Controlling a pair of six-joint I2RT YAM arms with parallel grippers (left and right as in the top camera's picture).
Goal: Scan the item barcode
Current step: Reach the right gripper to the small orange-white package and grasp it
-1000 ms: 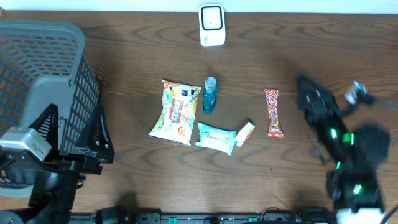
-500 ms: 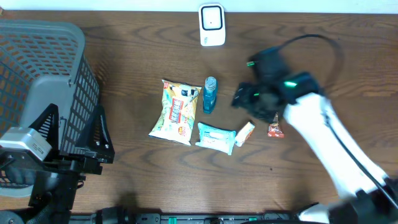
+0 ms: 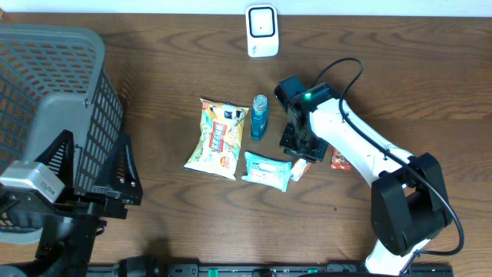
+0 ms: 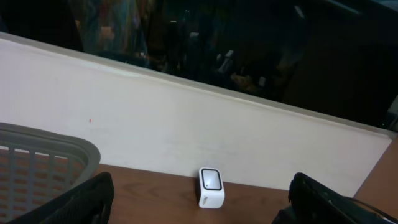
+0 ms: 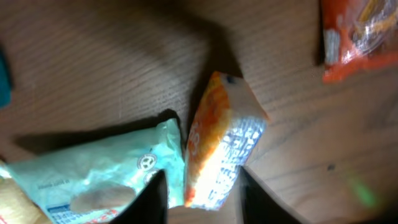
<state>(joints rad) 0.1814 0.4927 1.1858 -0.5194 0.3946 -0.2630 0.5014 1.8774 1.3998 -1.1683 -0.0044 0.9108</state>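
Observation:
I will use my right gripper to grab the orange and white packet (image 3: 303,166) (image 5: 221,149) across its sides at one end. Its broad sides will stay open to view for scanning the barcode.
A small orange and white packet (image 5: 221,149) lies on the wooden table, tilted against a teal wipes pack (image 5: 93,180). My right gripper (image 5: 202,179) is down over the packet, one dark finger on each side. The right finger touches its edge and a thin gap shows at the left finger. From overhead the right gripper (image 3: 300,148) hides only the upper end of the packet (image 3: 303,166). The white barcode scanner (image 3: 261,31) stands at the table's far edge. My left gripper (image 4: 200,206) is open and empty, facing the scanner (image 4: 211,186) from far off.
A yellow snack bag (image 3: 217,138), a blue bottle (image 3: 260,117) and the teal wipes pack (image 3: 267,169) lie left of the packet. A red candy bar (image 3: 340,160) lies to its right, half under the arm. A grey basket (image 3: 46,100) fills the left side.
The right arm swung in from the right edge to the middle of the table and came down over the small packet, its jaws opening. The left arm has stayed still.

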